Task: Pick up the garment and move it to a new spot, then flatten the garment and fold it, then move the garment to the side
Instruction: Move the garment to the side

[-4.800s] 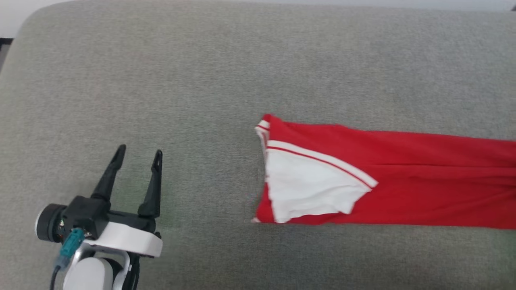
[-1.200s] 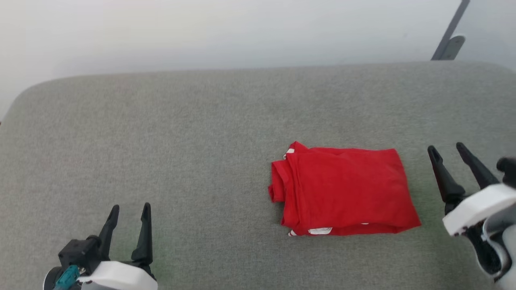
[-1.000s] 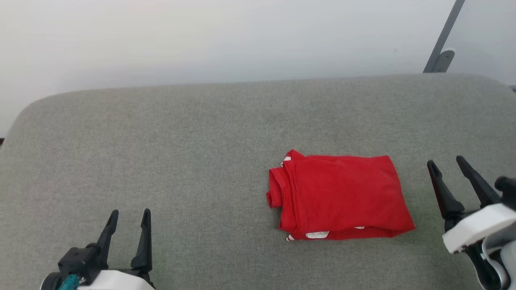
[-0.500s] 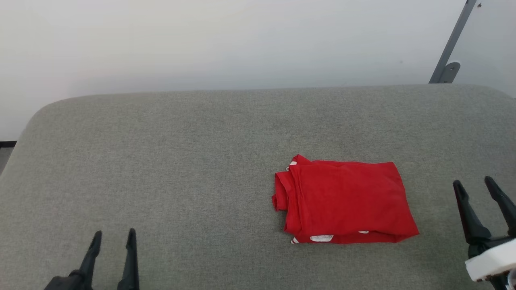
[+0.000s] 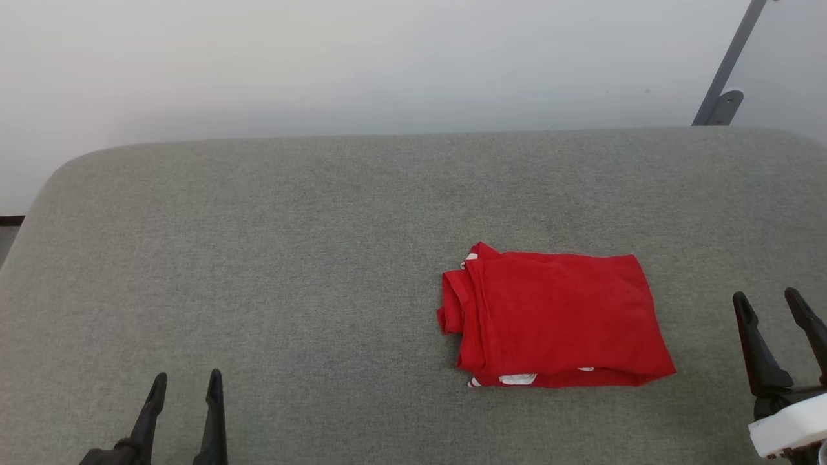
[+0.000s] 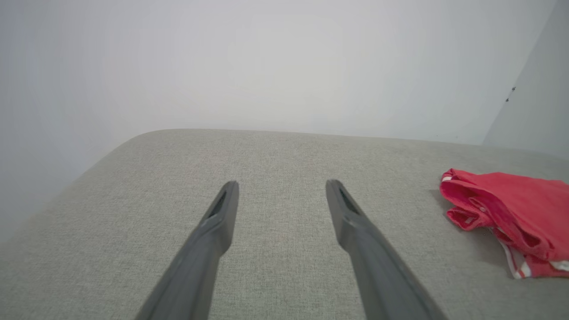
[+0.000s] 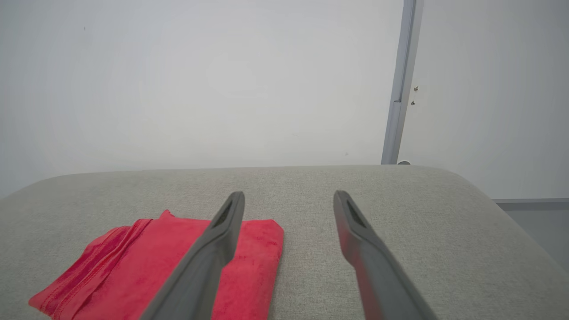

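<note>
The right gripper grips the folded garment point(image 5: 570, 318) by its smooth right edge next, to move it to the side.
The garment point(image 5: 555, 320) lies folded into a compact red rectangle on the grey cushion, right of centre, with bits of white trim peeking out along its near edge. It also lies at the right edge of the left wrist view as the garment point(image 6: 511, 218) and at the lower left of the right wrist view as the garment point(image 7: 146, 262). My left gripper point(image 5: 186, 386) stands open at the lower left, far from the cloth. My right gripper point(image 5: 769, 302) stands open at the lower right, a short way right of the garment, holding nothing.
The grey upholstered cushion point(image 5: 258, 245) spans the whole work area, with rounded far corners. A pale wall rises behind it, and a grey metal post point(image 5: 727, 64) stands at the far right. A strip of floor lies past the cushion's right end.
Since the first earlier frame the garment has gone from a long spread strip to a compact folded stack. Over the same time my left gripper moved toward the lower edge of the head view; the camera tilted up markedly.
</note>
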### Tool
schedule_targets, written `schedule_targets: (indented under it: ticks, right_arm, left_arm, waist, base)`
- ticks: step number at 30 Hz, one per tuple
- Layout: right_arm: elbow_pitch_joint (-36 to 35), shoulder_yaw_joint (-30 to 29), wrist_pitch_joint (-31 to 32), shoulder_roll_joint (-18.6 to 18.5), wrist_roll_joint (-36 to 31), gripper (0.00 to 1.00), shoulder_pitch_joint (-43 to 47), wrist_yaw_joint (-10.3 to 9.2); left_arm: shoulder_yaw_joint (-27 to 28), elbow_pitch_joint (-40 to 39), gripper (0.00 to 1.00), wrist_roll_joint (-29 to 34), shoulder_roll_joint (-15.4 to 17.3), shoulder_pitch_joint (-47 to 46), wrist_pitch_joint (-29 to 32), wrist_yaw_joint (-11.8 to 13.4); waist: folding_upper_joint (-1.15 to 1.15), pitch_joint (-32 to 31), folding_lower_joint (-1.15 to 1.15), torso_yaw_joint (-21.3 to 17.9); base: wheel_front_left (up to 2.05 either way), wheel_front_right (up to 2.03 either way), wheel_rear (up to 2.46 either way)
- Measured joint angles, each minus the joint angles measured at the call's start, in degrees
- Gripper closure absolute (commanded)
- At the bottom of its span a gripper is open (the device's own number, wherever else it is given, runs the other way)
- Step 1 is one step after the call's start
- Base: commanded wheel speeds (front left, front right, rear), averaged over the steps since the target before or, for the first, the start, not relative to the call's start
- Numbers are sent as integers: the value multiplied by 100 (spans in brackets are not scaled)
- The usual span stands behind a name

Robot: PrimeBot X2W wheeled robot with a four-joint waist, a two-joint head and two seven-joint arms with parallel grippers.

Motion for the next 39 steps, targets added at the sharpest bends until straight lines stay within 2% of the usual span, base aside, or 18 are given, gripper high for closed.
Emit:
schedule_targets:
  ticks: [8, 14, 18, 24, 25, 26, 28, 37, 39]
  right_arm:
    - [-12, -27, 138, 29, 29, 0, -40, 0]
    - [224, 245, 491, -101, 153, 0, -478, 0]
    - [626, 567, 1138, -321, 213, 0, -1022, 0]
    - [1081, 1042, 2713, -703, 558, 0, -1822, 0]
    - [1081, 1042, 2713, -703, 558, 0, -1822, 0]
    - [1187, 1066, 3196, -771, 727, 0, -2030, 0]
    - [1216, 1117, 3440, -829, 790, 0, -2111, 0]
    - [1258, 1380, 5313, -1004, 1316, 0, -2711, -2]
    - [1229, 1384, 5503, -1032, 1319, 0, -2769, -2]
  left_arm:
    - [-152, 75, 0, -1, 49, -205, 0, 0]
    - [-304, 123, 0, 16, 89, -510, 0, 0]
    - [-426, 171, 0, 76, 140, -744, 0, 0]
    - [-561, 182, 0, 93, 216, -1151, 0, 0]
    - [-561, 182, 0, 93, 216, -1151, 0, 0]
    - [-586, 180, 0, 93, 250, -1288, 0, 0]
    - [-598, 179, 0, 93, 268, -1340, 0, 0]
    - [-810, 223, 0, 81, 338, -1862, 0, 0]
    - [-856, 243, 0, 73, 347, -1966, 0, 0]
  waist:
    - [0, 129, 0, 74]
    - [0, 369, 0, 127]
    - [0, 596, 0, 141]
    - [0, 965, 0, 201]
    - [0, 965, 0, 201]
    - [0, 1089, 0, 239]
    - [0, 1148, 0, 261]
    - [0, 1735, 0, 508]
    - [0, 1835, 0, 562]
  base:
    - [0, 0, 0]
    - [0, 0, 0]
    - [0, 0, 0]
    - [0, 0, 0]
    - [0, 0, 0]
    - [0, 0, 0]
    - [0, 0, 0]
    - [0, 0, 0]
    - [0, 0, 0]
